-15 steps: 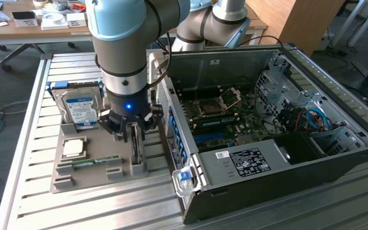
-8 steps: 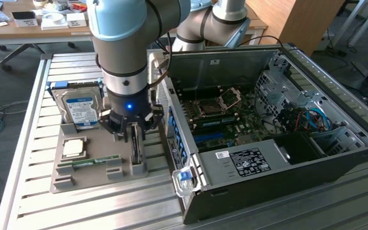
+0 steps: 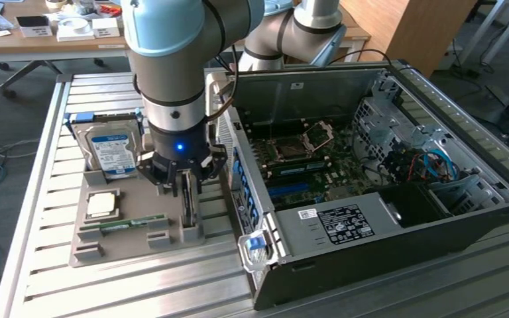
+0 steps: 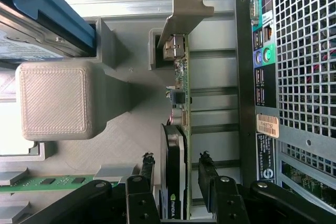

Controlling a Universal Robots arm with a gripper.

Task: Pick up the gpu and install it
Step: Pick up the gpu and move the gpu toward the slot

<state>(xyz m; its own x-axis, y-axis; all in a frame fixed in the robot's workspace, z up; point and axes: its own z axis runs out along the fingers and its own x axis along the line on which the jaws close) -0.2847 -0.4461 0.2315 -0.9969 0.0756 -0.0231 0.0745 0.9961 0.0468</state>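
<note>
In the wrist view my black fingers reach down beside both sides of the GPU (image 4: 175,140) and closing now would catch the GPU, so it is time to close.
The gpu (image 4: 175,140) stands on edge in a slot of the grey printed holder tray (image 4: 121,129), its pale metal bracket (image 4: 184,11) at the far end. My gripper (image 4: 177,157) is open and straddles the card, one black finger (image 4: 148,174) on each side with a small gap to it. In the exterior view the gripper (image 3: 180,184) hangs straight down over the gpu (image 3: 190,213) on the tray (image 3: 122,242), beside the open computer case (image 3: 387,218).
On the tray also rest a hard drive (image 3: 113,151) with a blue-white label, a CPU (image 3: 103,204) and a green RAM stick (image 3: 132,223). The case lies on its side, motherboard (image 3: 312,162) exposed. Its rear panel (image 4: 294,77) is close beside the card.
</note>
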